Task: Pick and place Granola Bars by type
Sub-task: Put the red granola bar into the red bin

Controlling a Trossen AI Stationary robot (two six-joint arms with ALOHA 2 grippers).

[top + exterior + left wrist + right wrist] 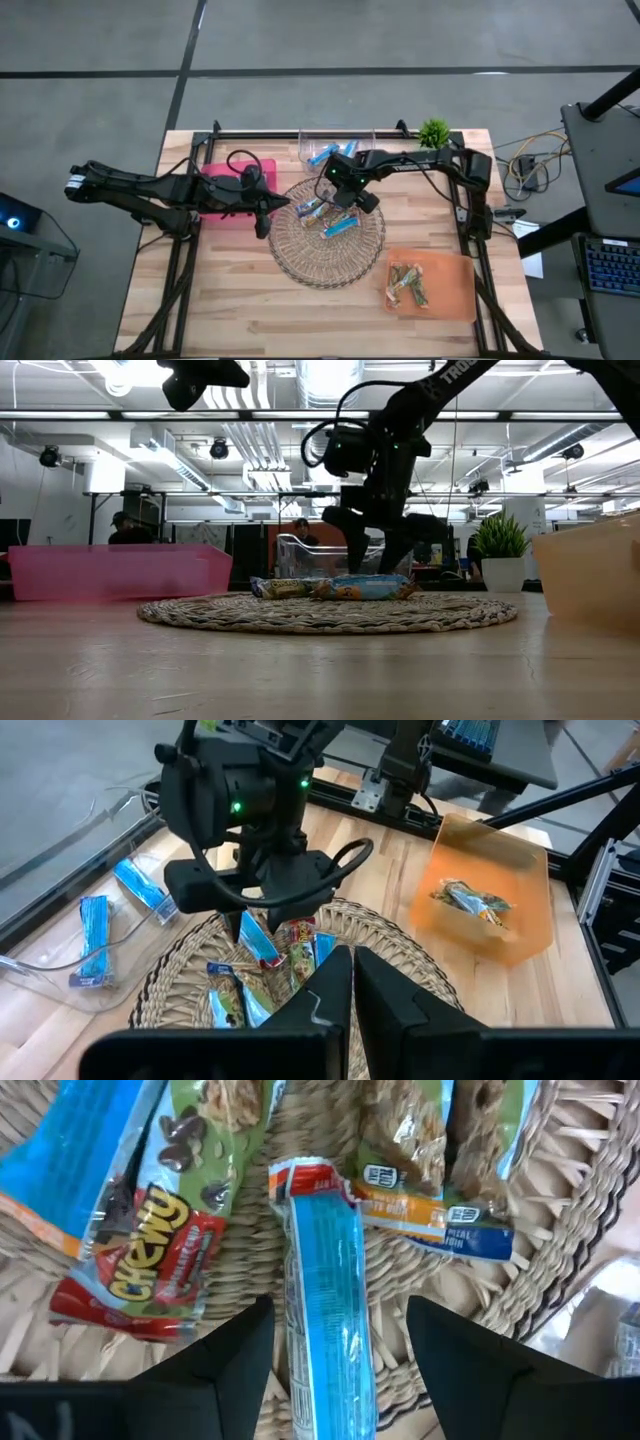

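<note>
I will next take hold of the blue bar's middle (335,1330) with my right gripper, so its red crimped end (307,1177) stays free while I sort it by type.
Several granola bars lie in a heap on the round wicker tray (300,262) at the table's middle. My right gripper (338,1308) hangs open just above them, pointing steeply down. Its fingers stand on either side of a bright blue bar (325,1250) and lie across it; in the low view the tips (377,563) are a little above the heap (335,588). A red-and-green bar (150,1250) lies beside the blue one. My left gripper (263,216) waits shut above the tray's left rim, holding nothing.
A clear bin (312,146) with blue bars stands at the far edge. A pink bin (235,190) is at the left, under my left arm. An orange bin (445,290) with brownish-green bars is at the near right. A small plant (434,131) stands at the far right.
</note>
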